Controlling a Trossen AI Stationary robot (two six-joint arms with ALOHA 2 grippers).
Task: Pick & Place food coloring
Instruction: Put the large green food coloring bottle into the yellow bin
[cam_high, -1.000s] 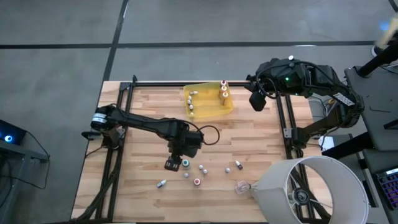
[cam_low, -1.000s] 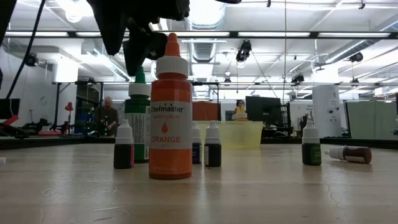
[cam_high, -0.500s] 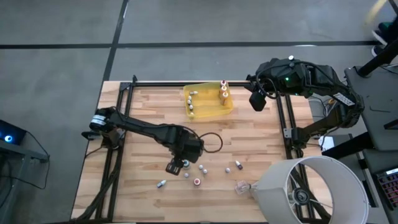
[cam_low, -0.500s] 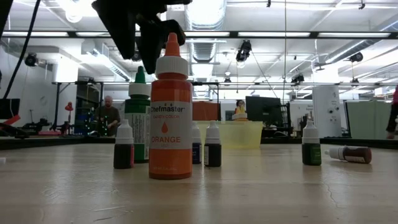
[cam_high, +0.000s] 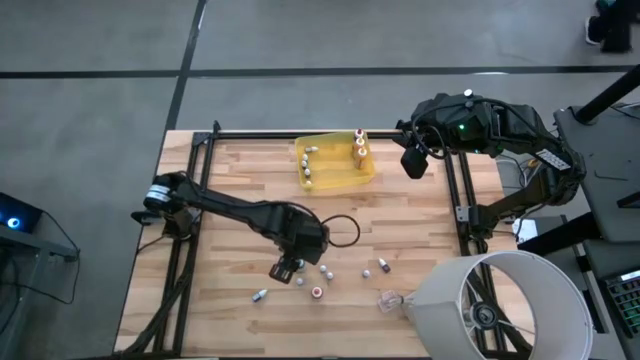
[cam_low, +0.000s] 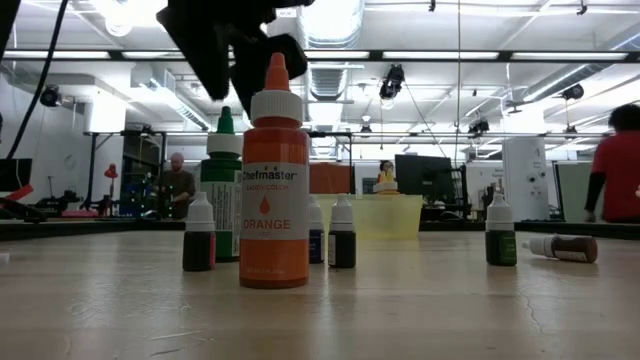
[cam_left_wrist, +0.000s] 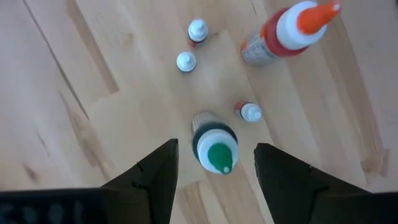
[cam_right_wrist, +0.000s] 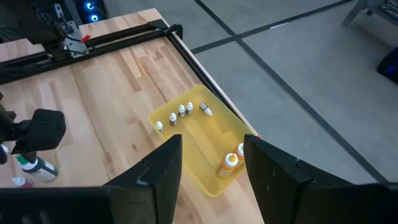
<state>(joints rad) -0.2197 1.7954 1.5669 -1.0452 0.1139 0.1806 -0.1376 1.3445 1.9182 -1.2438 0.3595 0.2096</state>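
My left gripper should go about 3 cm lower before it closes on the green-capped bottle. Its fingers are still a little too high and would miss the bottle if they closed now.
Several food coloring bottles stand on the wooden table near its front edge. A big orange-capped one and a green-capped one stand among small white-capped ones. My left gripper hangs open, pointing down above the green-capped bottle, one finger on either side of its cap and clear of it. My right gripper waits open, high by the table's far right corner. More bottles sit in the yellow tray.
One small bottle lies on its side near the front edge, and others stand farther right. A clear plastic scrap lies by a big white drum at the near right. Black rails run along the table's sides.
My left gripper has shifted a little toward the table's near right, coming over the green-capped bottle, and has rolled about its own axis and tipped. It has stayed open. No bottle has moved.
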